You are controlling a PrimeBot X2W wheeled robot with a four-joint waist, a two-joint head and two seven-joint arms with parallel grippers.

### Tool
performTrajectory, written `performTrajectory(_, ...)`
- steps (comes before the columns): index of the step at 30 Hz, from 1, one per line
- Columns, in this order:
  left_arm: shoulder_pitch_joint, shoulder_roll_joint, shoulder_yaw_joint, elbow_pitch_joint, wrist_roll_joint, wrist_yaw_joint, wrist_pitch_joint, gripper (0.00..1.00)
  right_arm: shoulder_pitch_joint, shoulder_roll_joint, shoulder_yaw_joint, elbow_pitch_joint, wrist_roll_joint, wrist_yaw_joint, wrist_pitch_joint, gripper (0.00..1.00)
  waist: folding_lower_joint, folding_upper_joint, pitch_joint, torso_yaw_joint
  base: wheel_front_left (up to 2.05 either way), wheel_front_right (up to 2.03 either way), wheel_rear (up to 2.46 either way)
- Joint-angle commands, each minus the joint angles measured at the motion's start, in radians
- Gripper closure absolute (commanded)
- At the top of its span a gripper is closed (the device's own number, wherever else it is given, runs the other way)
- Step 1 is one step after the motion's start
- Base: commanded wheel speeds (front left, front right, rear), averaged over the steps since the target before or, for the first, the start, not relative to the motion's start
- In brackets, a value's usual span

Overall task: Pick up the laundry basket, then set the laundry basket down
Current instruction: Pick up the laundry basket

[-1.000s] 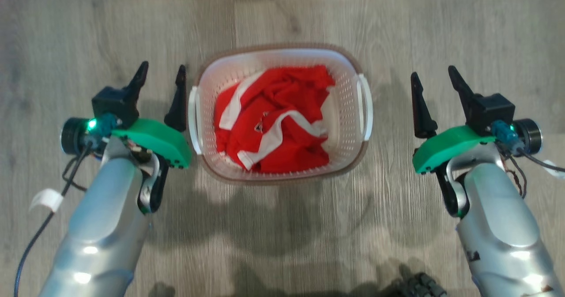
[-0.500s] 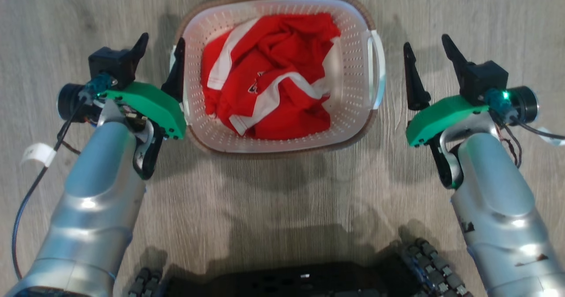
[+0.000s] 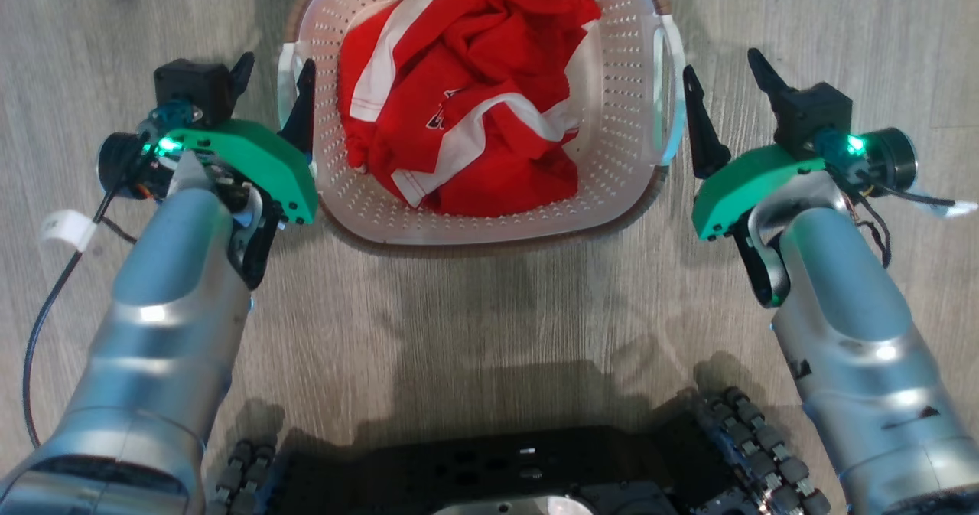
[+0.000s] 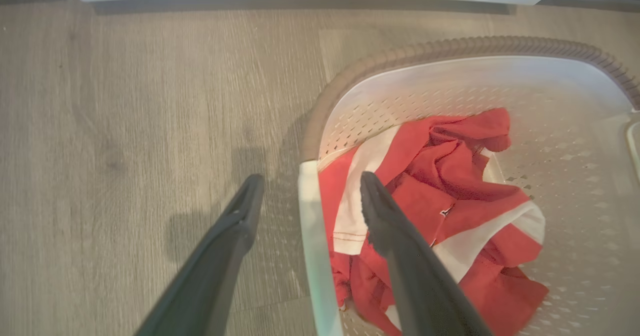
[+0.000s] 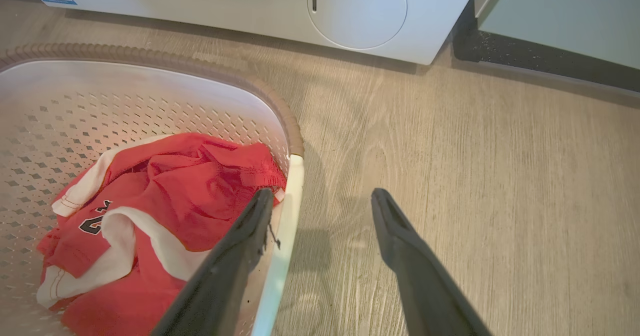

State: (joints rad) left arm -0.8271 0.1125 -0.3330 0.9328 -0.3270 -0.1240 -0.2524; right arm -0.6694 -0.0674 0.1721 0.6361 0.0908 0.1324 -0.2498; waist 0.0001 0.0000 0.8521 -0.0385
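Observation:
The left gripper next needs to take hold of its white loop handle beside the red garment, so that it can lift the laundry basket.
The laundry basket, white and perforated with a brown rim, stands on the floor at the top of the head view, with a red and white garment inside. My left gripper is open astride the left loop handle; in the left wrist view the handle runs between the left gripper's fingers. My right gripper is open just outside the right handle. In the right wrist view the right gripper's inner finger overlaps the basket's edge.
A white washing machine stands on the wooden floor beyond the basket, with a dark gap and a pale cabinet to its right. My black base with its wheels fills the head view's bottom edge.
The head camera has tilted down, so the basket sits higher in the picture and my base has come into view. Both grippers have closed in on the basket's handles, the left one now straddling its handle.

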Motion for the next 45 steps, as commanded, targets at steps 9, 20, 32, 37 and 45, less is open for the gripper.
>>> performTrajectory(9, -0.057, 0.005, -0.031, 0.119, -0.054, -0.006, -0.009, 0.00, -0.046, 0.017, 0.086, 0.118, 0.026, -0.002, -0.012, 0.00, -0.0001, 0.0000, 0.037, 0.008, 0.00, 0.00, 0.00)
performTrajectory(20, -0.116, 0.012, -0.195, 0.197, -0.217, -0.007, -0.002, 0.00, -0.129, 0.017, 0.146, 0.250, 0.077, -0.002, -0.012, 0.00, -0.0001, 0.0000, 0.068, 0.014, 0.00, 0.00, 0.00)
performTrajectory(32, -0.143, 0.035, -0.326, 0.179, -0.412, -0.007, 0.041, 1.00, -0.192, 0.017, 0.227, 0.363, 0.172, -0.002, -0.012, 1.00, -0.0001, 0.0000, 0.073, 0.021, 0.00, 0.00, 0.00)
performTrajectory(37, -0.150, 0.041, -0.368, 0.186, -0.478, -0.007, 0.041, 1.00, -0.207, 0.017, 0.242, 0.392, 0.195, -0.002, -0.012, 1.00, -0.0001, 0.0000, 0.063, 0.022, 0.00, 0.00, 0.00)
performTrajectory(45, -0.156, 0.034, -0.425, 0.184, -0.589, -0.007, 0.096, 1.00, -0.212, 0.017, 0.269, 0.460, 0.250, -0.002, -0.007, 1.00, -0.0001, 0.0000, 0.004, 0.033, 0.00, 0.00, 0.00)
